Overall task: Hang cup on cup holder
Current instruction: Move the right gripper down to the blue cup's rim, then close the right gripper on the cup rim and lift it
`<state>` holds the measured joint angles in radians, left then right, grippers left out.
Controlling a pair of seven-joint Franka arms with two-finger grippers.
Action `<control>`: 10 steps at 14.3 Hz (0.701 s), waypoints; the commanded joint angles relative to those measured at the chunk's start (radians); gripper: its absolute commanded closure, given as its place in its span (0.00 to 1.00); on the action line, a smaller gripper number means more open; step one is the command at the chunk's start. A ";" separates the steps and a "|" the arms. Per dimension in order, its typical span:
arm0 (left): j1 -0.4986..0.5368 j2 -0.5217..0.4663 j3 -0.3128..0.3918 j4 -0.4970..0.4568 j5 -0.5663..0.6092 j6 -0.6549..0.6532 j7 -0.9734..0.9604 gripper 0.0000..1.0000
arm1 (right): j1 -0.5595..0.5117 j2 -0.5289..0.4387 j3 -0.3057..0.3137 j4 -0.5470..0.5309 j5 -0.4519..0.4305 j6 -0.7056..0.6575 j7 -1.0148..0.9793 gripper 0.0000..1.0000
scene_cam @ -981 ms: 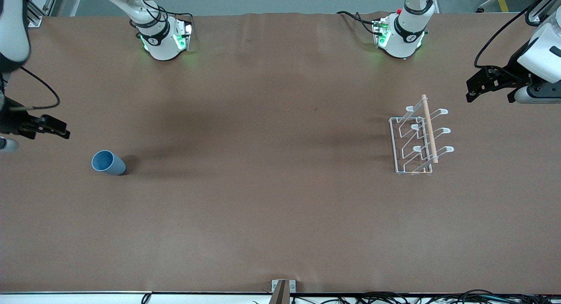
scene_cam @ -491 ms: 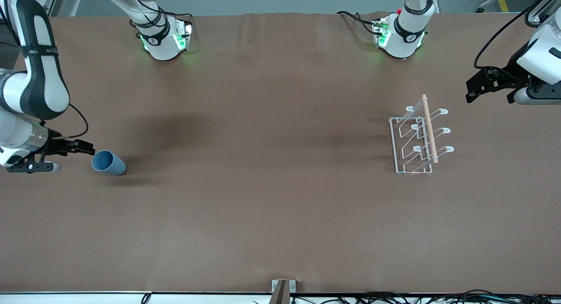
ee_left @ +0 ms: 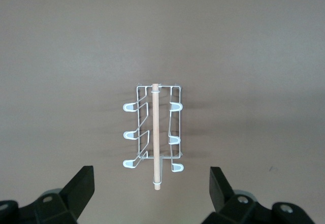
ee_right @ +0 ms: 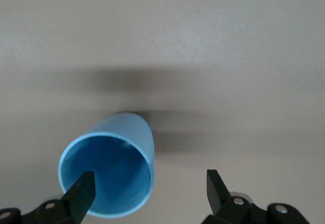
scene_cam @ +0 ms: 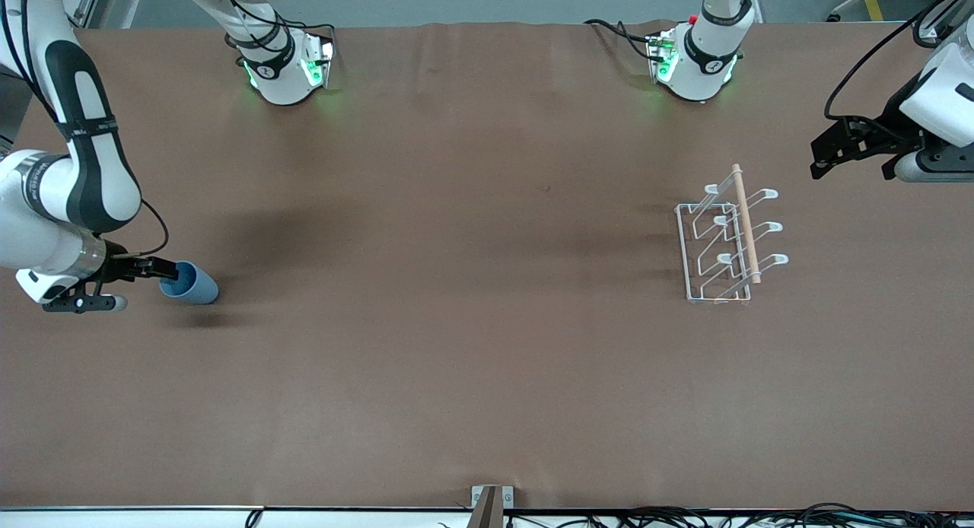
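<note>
My right gripper isn't ready to close yet: one finger is at the light-blue cup's opening and the other is outside the cup, only at the height of the cup's rim. It should move lower first, then close on the cup.
The light-blue cup (scene_cam: 194, 286) sits on the brown table near the right arm's end. In the right wrist view I look into the cup's (ee_right: 109, 176) open mouth. My right gripper (scene_cam: 169, 269) is open at the rim. One of its fingers (ee_right: 83, 191) overlaps the mouth and the other is over bare table, so nothing is gripped. The white wire cup holder (scene_cam: 721, 243) with a wooden rod on top stands near the left arm's end. My left gripper (scene_cam: 823, 151) waits open in the air beside it, and the cup holder (ee_left: 154, 132) shows ahead of its jaws.
Both arm bases (scene_cam: 285, 68) (scene_cam: 696, 64) stand along the table's edge farthest from the front camera. Brown tabletop (scene_cam: 472, 284) stretches between cup and cup holder. A small metal bracket (scene_cam: 491, 501) sits at the edge nearest the front camera.
My right arm has swung in from the table's end to the cup, and its fingers now reach the rim. The left arm, cup and cup holder have not moved.
</note>
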<state>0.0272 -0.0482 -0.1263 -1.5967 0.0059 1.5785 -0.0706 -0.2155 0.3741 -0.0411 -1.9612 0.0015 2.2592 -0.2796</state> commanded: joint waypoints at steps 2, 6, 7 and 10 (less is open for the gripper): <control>0.005 0.008 0.002 0.018 -0.014 -0.005 0.023 0.00 | -0.008 0.045 0.009 0.002 0.000 0.034 -0.006 0.07; 0.005 0.008 0.002 0.018 -0.014 -0.006 0.023 0.00 | -0.008 0.055 0.009 0.002 0.002 0.034 -0.006 0.15; 0.005 0.008 0.002 0.018 -0.014 -0.006 0.023 0.00 | -0.008 0.058 0.009 0.002 0.002 0.034 -0.006 0.18; 0.007 0.008 0.002 0.018 -0.014 -0.005 0.023 0.00 | -0.007 0.062 0.009 0.002 0.000 0.034 -0.006 0.70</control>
<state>0.0277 -0.0479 -0.1255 -1.5967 0.0059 1.5785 -0.0698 -0.2155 0.4319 -0.0407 -1.9608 0.0018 2.2893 -0.2796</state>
